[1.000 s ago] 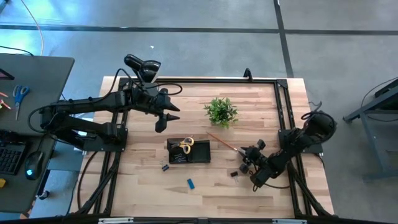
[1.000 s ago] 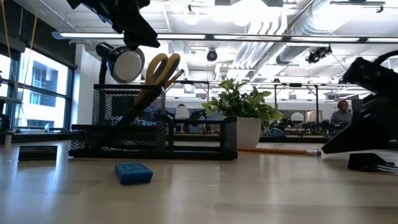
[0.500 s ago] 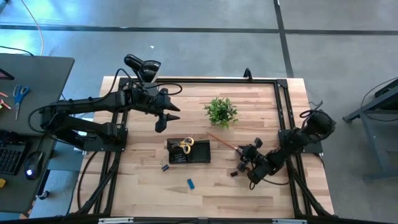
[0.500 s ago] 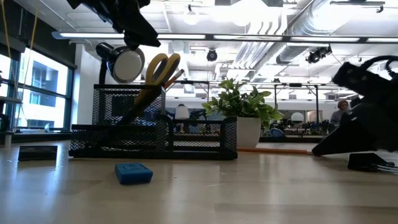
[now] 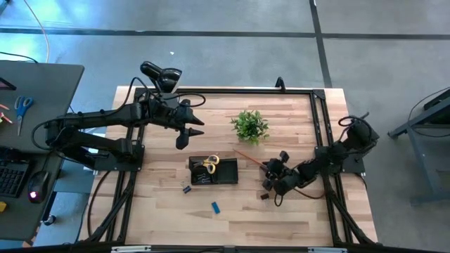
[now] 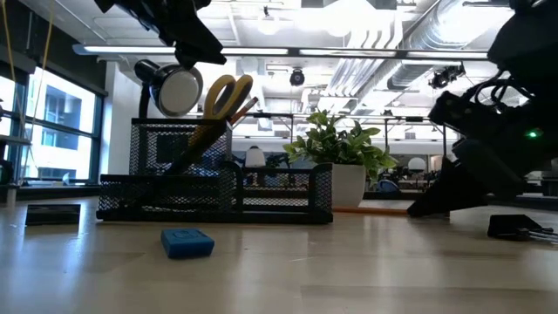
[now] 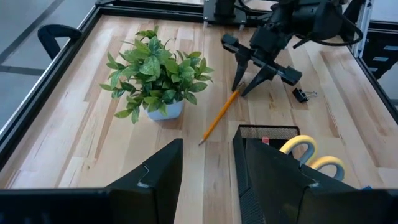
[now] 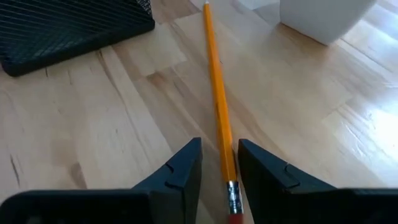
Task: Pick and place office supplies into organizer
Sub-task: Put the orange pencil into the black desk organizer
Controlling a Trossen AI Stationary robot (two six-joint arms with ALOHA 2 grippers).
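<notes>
I will next take the orange pencil by its eraser end point(image 8: 234, 202) with my right gripper, so that I can put the pencil away in the organizer point(image 8: 68, 31).
An orange pencil point(image 5: 252, 161) lies flat on the table between the plant and the organizer point(image 5: 212, 171), a low black mesh tray. My right gripper point(image 8: 221, 149) is open and low over the table; its fingers stand on either side of the pencil's eraser end point(image 8: 231, 190), and no touch shows. Yellow-handled scissors point(image 5: 209, 163) stand in the organizer, handles up point(image 6: 227, 94). A blue eraser point(image 5: 215, 206) and two black binder clips point(image 5: 187, 188) point(image 5: 265, 197) rest on the table. My left gripper point(image 7: 208, 162) hovers open, high above the organizer's far-left side.
A small potted plant point(image 5: 249, 126) stands just beyond the pencil's tip. A black gooseneck lamp point(image 5: 160, 73) sits at the far-left corner. A black frame rail point(image 5: 320, 133) runs along the table's edges. Bare wood shows near the table's near edge around the blue eraser.
My right gripper has moved toward the table's left and far side, away from the binder clip, and has come down at the orange pencil's eraser end. The pencil and the other supplies have stayed in place.
</notes>
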